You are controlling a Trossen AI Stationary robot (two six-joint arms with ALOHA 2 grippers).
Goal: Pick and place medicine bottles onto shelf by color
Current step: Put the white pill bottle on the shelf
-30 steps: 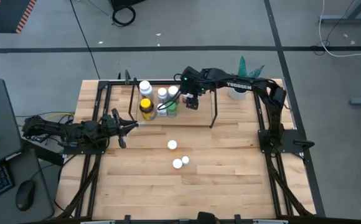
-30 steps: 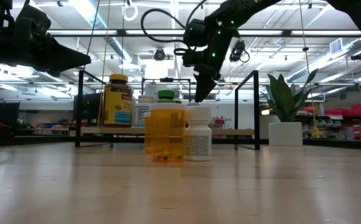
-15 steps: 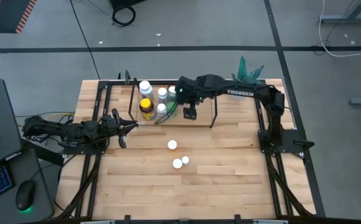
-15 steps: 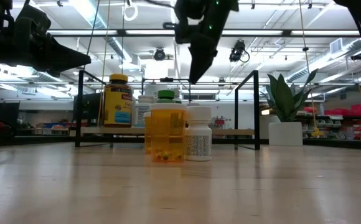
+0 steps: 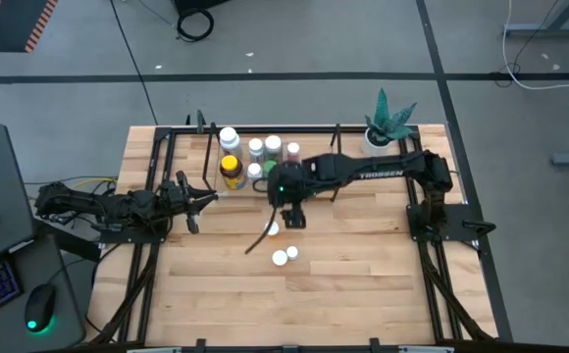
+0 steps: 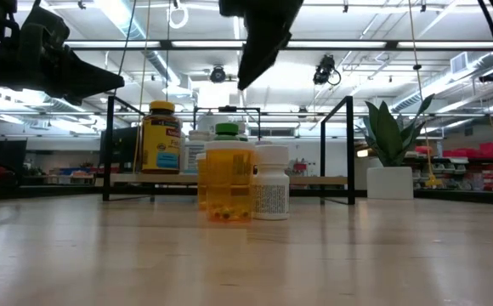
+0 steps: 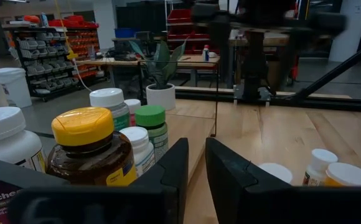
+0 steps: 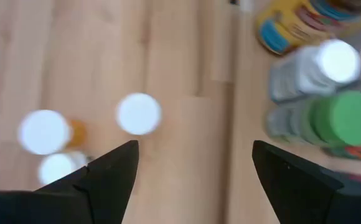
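Observation:
The loose medicine bottle needs to join the bottles sorted on the shelf. My right gripper will grab its white cap [image 5: 273, 227] next.
The shelf [image 5: 316, 145] stands at the table's far middle and carries several medicine bottles. Among them are the amber one with a yellow cap [image 5: 230, 167], a green-capped one [image 8: 348, 118] and a pinkish-capped one [image 5: 292, 150]. Three white-capped bottles [image 5: 272, 228] [image 5: 280, 258] [image 5: 292, 253] stand upright on the tabletop nearer me. My right gripper [image 5: 292, 218] hangs open and empty above the table, just right of the farthest loose bottle [image 8: 139, 114]. My left gripper [image 5: 206, 199] waits slightly open at the shelf's left end, level with the yellow-capped bottle [image 7: 87, 134].
A white pot with a green plant [image 5: 387, 123] stands at the far right corner, beside the shelf. Thin black shelf uprights [image 6: 350, 149] rise near the right arm's path. Bare tabletop lies to the near left and near right of the loose bottles.
My right gripper has drawn back from the shelf toward the table's near edge and a little to the left, ending over the loose bottles. The pinkish-capped bottle now shows on the shelf where the gripper had been. The left arm has stayed still.

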